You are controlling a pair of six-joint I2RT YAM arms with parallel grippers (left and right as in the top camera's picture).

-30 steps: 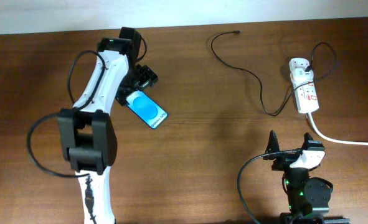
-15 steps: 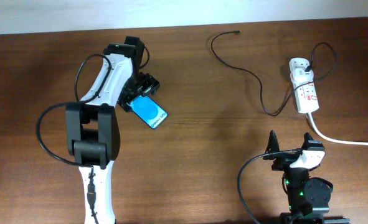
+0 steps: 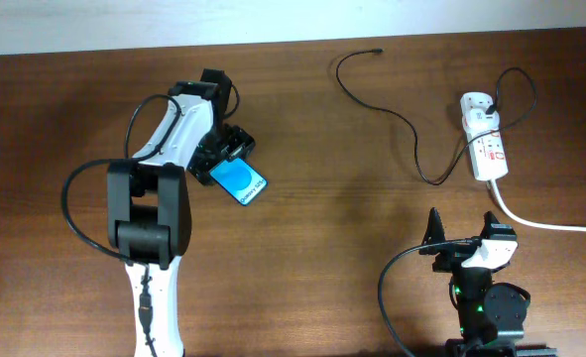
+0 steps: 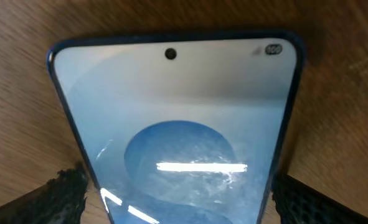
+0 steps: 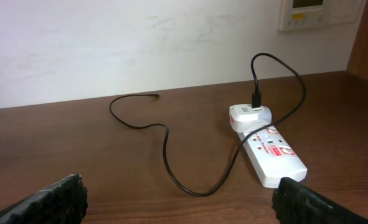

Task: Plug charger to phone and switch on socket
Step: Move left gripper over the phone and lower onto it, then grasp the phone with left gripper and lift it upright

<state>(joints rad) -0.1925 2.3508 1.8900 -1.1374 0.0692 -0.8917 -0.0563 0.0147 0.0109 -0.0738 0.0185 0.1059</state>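
Note:
The lettered end of the phone should stay free for the handover to my right gripper. My left gripper will grab the phone across its long side edges.
The phone (image 3: 241, 182) lies flat on the wooden table left of centre, its cyan screen lit and turned diagonally. My left gripper (image 3: 227, 149) is open and straddles the phone's upper-left end. In the left wrist view the phone (image 4: 177, 118) fills the frame, with one finger (image 4: 65, 196) on each side and wood showing between them and its edges. The charger cable (image 3: 414, 139) snakes from its free tip (image 3: 376, 51) to a white adaptor (image 3: 477, 103) plugged into the socket (image 3: 488, 151). My right gripper (image 3: 463, 230) hangs open near the front edge, short of the socket (image 5: 274, 155).
A thick white cord (image 3: 545, 222) runs from the socket off the right edge. A pale wall (image 5: 140, 43) stands behind the table's far edge, with a wall panel (image 5: 308, 12) at the upper right. Bare wood (image 3: 352, 218) lies between the phone and the cable.
The left arm has swung its gripper down toward the phone, now covering more of its upper-left end. The phone, cable, socket and right arm have stayed put.

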